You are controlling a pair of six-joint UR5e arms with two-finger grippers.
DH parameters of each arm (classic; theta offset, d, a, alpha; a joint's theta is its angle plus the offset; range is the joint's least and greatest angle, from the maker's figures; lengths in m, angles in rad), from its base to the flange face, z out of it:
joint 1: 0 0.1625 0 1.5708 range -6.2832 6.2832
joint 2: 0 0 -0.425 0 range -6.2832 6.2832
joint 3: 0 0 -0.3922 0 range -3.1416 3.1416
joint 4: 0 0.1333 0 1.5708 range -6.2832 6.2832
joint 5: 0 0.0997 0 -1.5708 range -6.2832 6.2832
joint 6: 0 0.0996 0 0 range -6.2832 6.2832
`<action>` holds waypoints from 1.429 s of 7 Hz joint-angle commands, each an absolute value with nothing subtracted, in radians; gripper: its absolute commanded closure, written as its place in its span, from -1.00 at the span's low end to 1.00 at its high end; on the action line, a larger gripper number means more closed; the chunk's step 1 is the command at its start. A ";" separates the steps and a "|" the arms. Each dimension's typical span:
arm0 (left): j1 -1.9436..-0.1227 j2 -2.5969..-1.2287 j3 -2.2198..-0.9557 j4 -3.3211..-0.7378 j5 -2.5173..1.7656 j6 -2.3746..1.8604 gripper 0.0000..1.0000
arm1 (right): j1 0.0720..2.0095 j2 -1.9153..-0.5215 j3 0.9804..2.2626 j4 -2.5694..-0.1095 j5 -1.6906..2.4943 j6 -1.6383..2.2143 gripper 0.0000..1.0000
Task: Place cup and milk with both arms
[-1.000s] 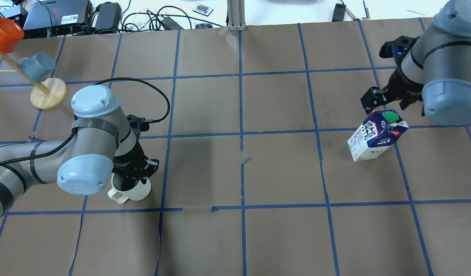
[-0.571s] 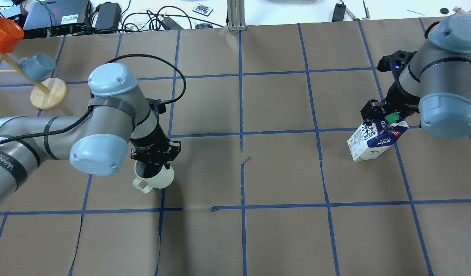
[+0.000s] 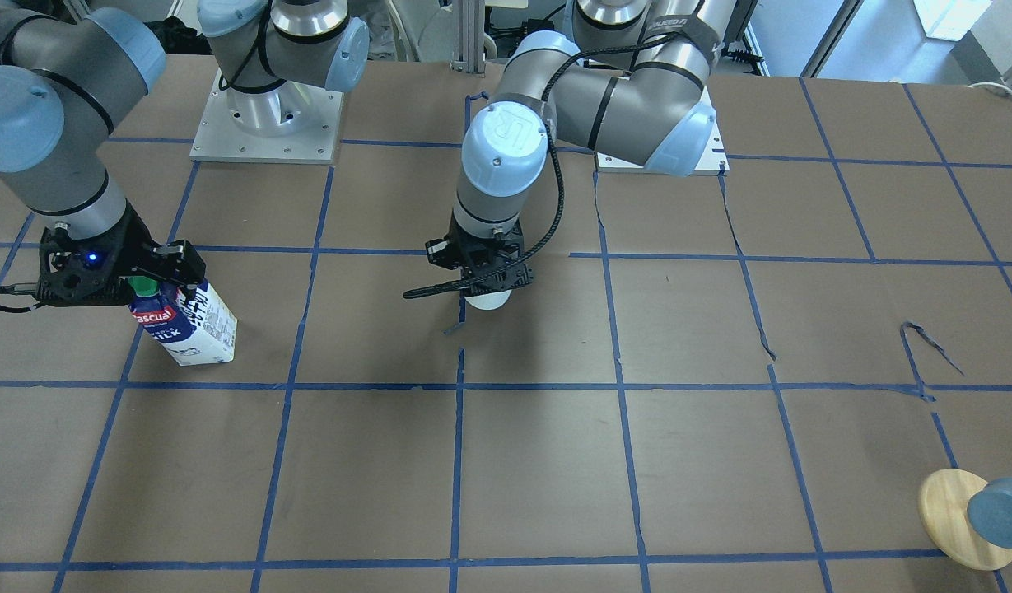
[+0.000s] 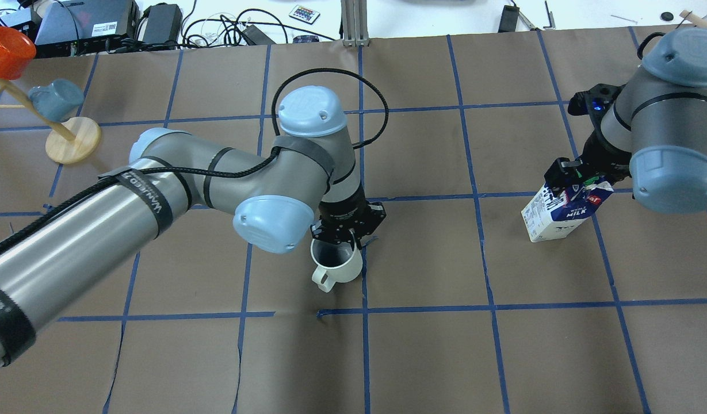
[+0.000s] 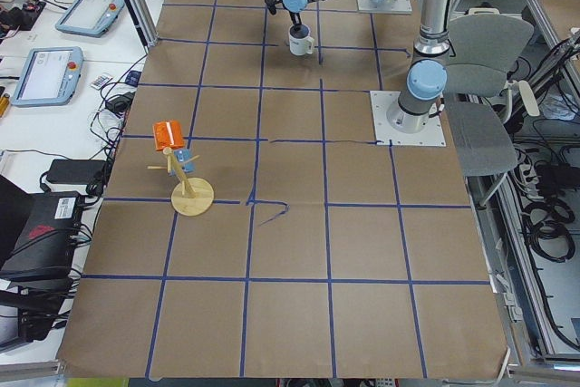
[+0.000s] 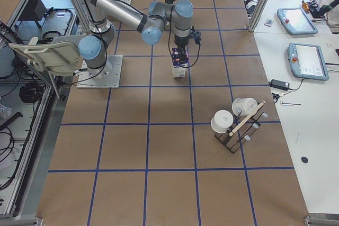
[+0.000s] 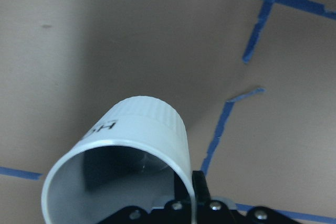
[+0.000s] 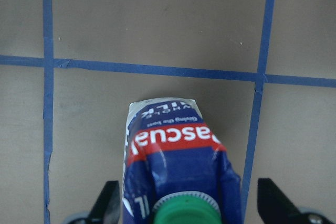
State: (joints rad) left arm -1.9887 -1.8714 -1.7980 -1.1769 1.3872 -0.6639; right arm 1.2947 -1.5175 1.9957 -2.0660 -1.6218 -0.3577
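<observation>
I next need to grab the milk by its top below the green cap [image 3: 160, 306] with my right gripper, so I can set the milk down beside the cup [image 3: 487, 300].
The white cup [image 4: 337, 266] hangs from my left gripper [image 4: 346, 237], which is shut on its rim, near the table's middle. In the front-facing view the cup [image 3: 487, 298] shows just under the gripper [image 3: 482, 278]. The left wrist view shows the cup [image 7: 131, 145] from above with one finger [image 7: 198, 188] on the rim. The milk [image 4: 560, 213] stands upright at the right. My right gripper [image 4: 579, 175] is open and straddles its top. The right wrist view shows the fingers [image 8: 107, 205] on either side of the carton [image 8: 176, 156], with a gap on one side.
A wooden mug tree [image 4: 72, 139] with an orange cup [image 4: 7, 52] and a blue-grey cup [image 4: 55, 99] stands at the far left. Cables and electronics [image 4: 88, 23] lie beyond the far edge. A second rack with white cups [image 6: 233, 123] shows in the right view.
My left arm has carried the cup to the right, from the left part of the table to its middle. My right gripper has come down around the carton's top.
</observation>
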 commanded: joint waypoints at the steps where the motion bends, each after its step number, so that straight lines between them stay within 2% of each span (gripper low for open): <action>1: -2.043 -1.911 -1.776 -1.160 1.376 -0.718 -0.94 | 1.295 -1.519 1.996 -2.060 -1.624 -0.380 -0.36; 2: -2.042 -1.916 -1.775 -1.161 1.377 -0.712 -1.00 | 1.295 -1.519 1.996 -2.059 -1.628 -0.437 -0.09; 4: -2.020 -1.869 -1.719 -1.179 1.469 -0.645 -1.00 | 1.295 -1.519 1.994 -2.063 -1.617 -0.434 0.19; 6: -1.911 -1.820 -1.575 -1.424 1.474 -0.518 -1.00 | 1.295 -1.520 1.965 -2.062 -1.612 -0.428 0.25; 7: -1.876 -1.768 -1.540 -1.495 1.489 -0.405 -1.00 | 1.298 -1.522 1.935 -2.046 -1.579 -0.417 0.26; 9: -1.832 -1.659 -1.514 -1.575 1.531 -0.280 -1.00 | 1.331 -1.537 1.876 -1.988 -1.507 -0.288 0.30; 10: -1.795 -1.611 -1.526 -1.607 1.535 -0.240 -1.00 | 1.413 -1.534 1.873 -1.997 -1.499 -0.188 0.31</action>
State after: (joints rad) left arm -1.8344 -1.6717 -1.5225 -1.5623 1.5265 -0.3072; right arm 1.3406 -1.5333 1.8883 -2.0006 -1.5198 -0.2929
